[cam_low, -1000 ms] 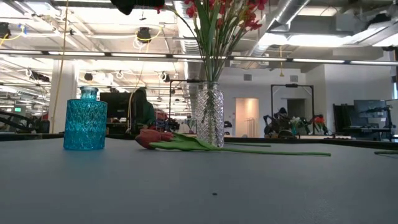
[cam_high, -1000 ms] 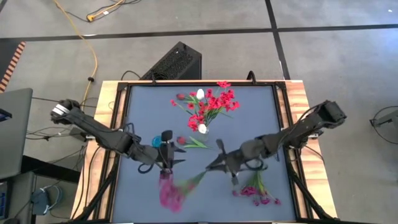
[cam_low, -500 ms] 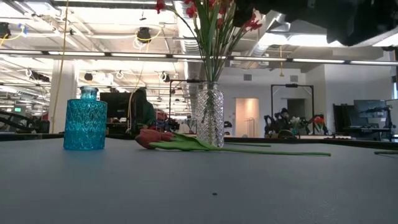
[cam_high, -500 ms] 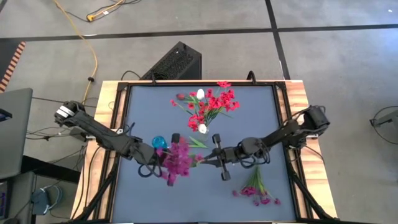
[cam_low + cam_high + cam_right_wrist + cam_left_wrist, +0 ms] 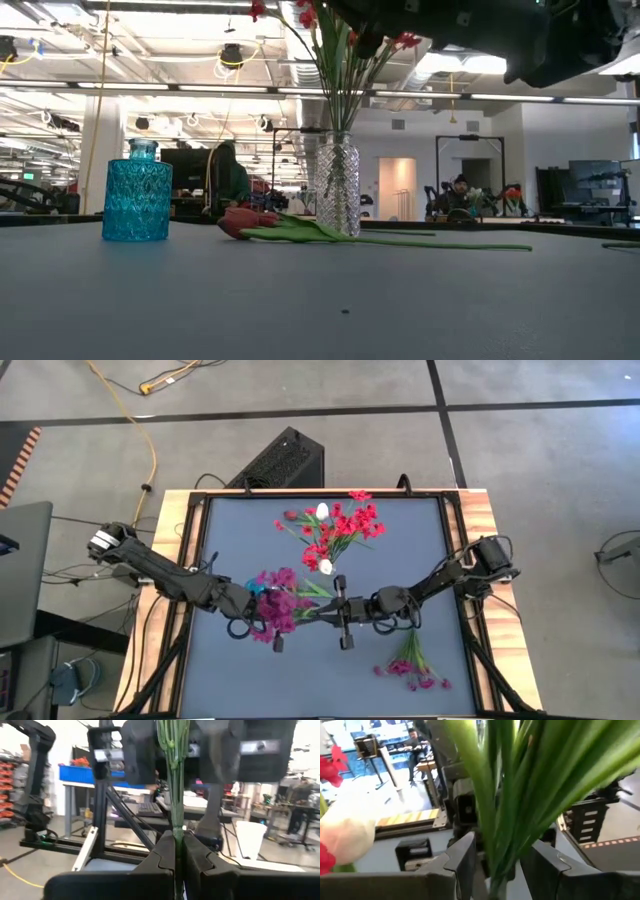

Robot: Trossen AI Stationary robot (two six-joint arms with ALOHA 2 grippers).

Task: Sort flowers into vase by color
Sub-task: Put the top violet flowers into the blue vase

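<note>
The left gripper grabs the magenta sprig by its bundled green stems next, to sort the sprig into the blue vase (image 5: 254,586).
A magenta sprig (image 5: 275,603) is held upright above the table, its blossoms over my left wrist, next to the blue vase (image 5: 137,192). My right gripper (image 5: 176,847) is shut on its stem and faces my left gripper (image 5: 497,867) at mid-table. My left gripper is open, and the sprig's green stems (image 5: 505,810) pass between its fingers. A clear vase (image 5: 338,185) at the far middle holds red flowers (image 5: 345,525) and white buds. A tulip (image 5: 250,222) lies on the table beside it. My right gripper pinches one green stem (image 5: 176,827) of the magenta sprig between its two fingers, coming level from the table's right. The sprig is lifted clear of the table. My left gripper stands around the stem bundle; whether its fingers (image 5: 465,862) touch it I cannot tell.
Another magenta sprig (image 5: 412,665) lies on the table near the front right. A wooden frame (image 5: 480,520) borders the table. A black box (image 5: 285,460) stands on the floor behind the far edge. The near left of the table (image 5: 150,300) is free.
My right gripper has gone toward the table's left, swinging the magenta sprig: its blossoms have come from near the front edge up beside the blue vase, and the stems now lie between my left gripper's fingers. My left gripper has tipped up to level.
</note>
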